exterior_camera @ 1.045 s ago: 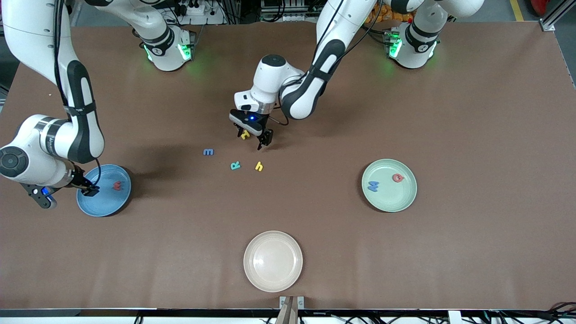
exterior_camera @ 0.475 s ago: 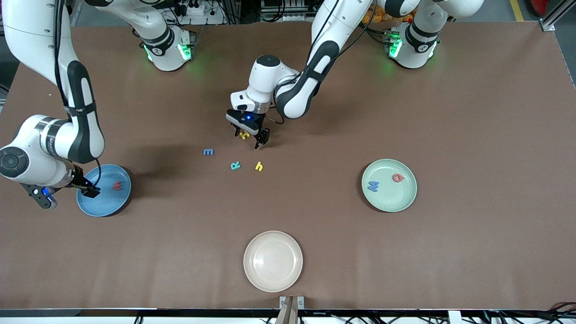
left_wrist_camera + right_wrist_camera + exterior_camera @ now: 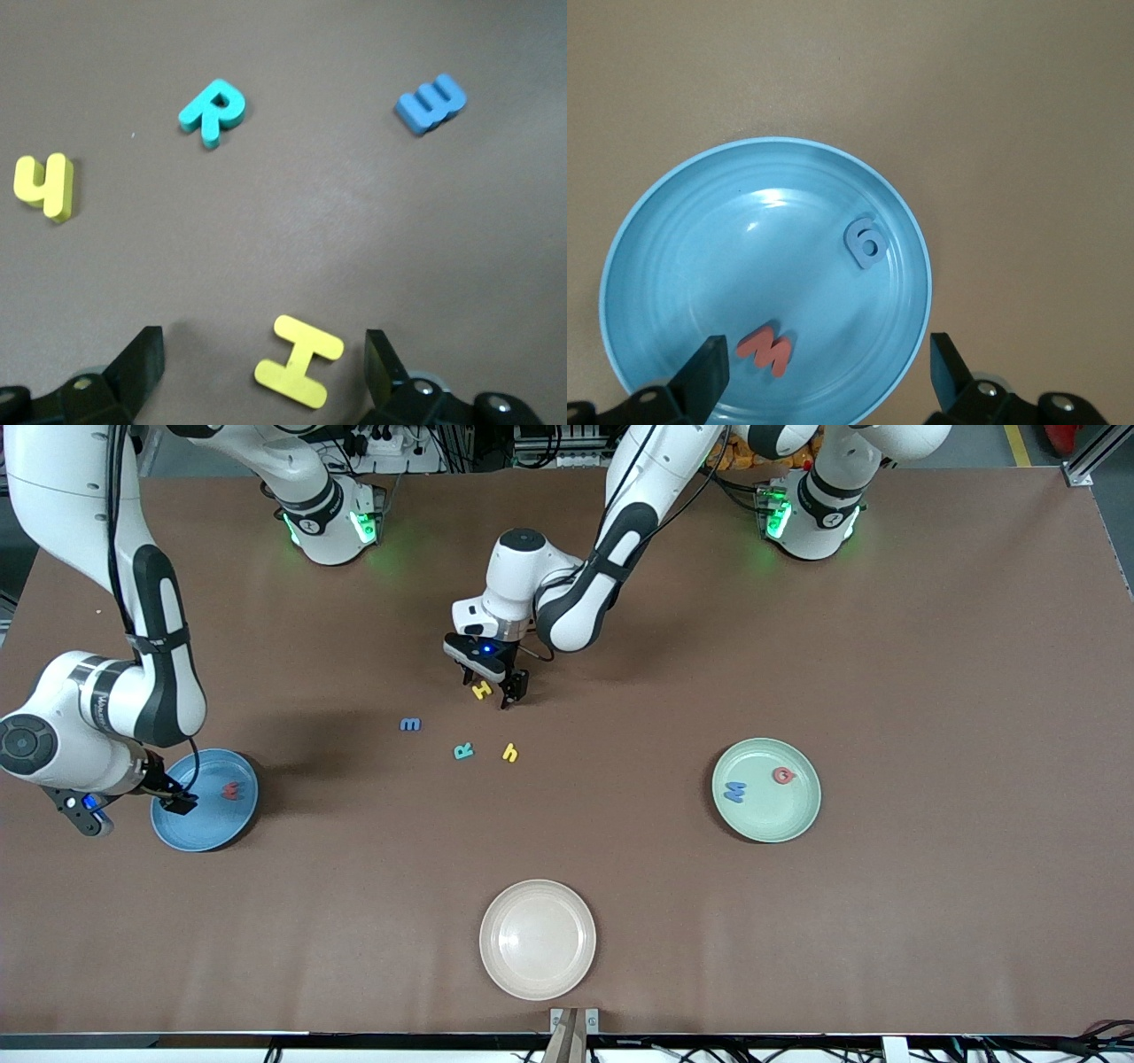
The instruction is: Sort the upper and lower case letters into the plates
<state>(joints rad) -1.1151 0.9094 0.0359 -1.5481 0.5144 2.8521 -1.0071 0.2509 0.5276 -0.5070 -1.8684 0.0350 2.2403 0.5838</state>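
Observation:
I need to sort the yellow H onto the mint green plate [image 3: 769,819], so my left gripper should next grab the H by the ends of its parallel strokes.
My left gripper [image 3: 493,688] [image 3: 262,368] is low over the table, open, its fingers straddling a yellow H [image 3: 482,689] [image 3: 299,361] without touching it. Nearer the camera lie a blue m [image 3: 410,724] [image 3: 431,104], a teal R [image 3: 463,751] [image 3: 214,111] and a yellow h [image 3: 509,753] [image 3: 44,184]. My right gripper [image 3: 177,801] [image 3: 828,372] hangs open and empty over the sky blue plate [image 3: 205,828] [image 3: 691,239], which holds a red m [image 3: 232,789] [image 3: 766,350] and a small blue letter [image 3: 866,241]. The mint green plate [image 3: 769,819] holds a blue M [image 3: 734,790] and a red G [image 3: 783,775].
A cream-white plate [image 3: 538,939] sits near the table's front edge, with nothing in it. The blue plate is at the right arm's end of the table and the green plate toward the left arm's end.
My left gripper has shifted a little toward the right arm's end, and the yellow H now shows fully between its fingers. The right arm has not moved.

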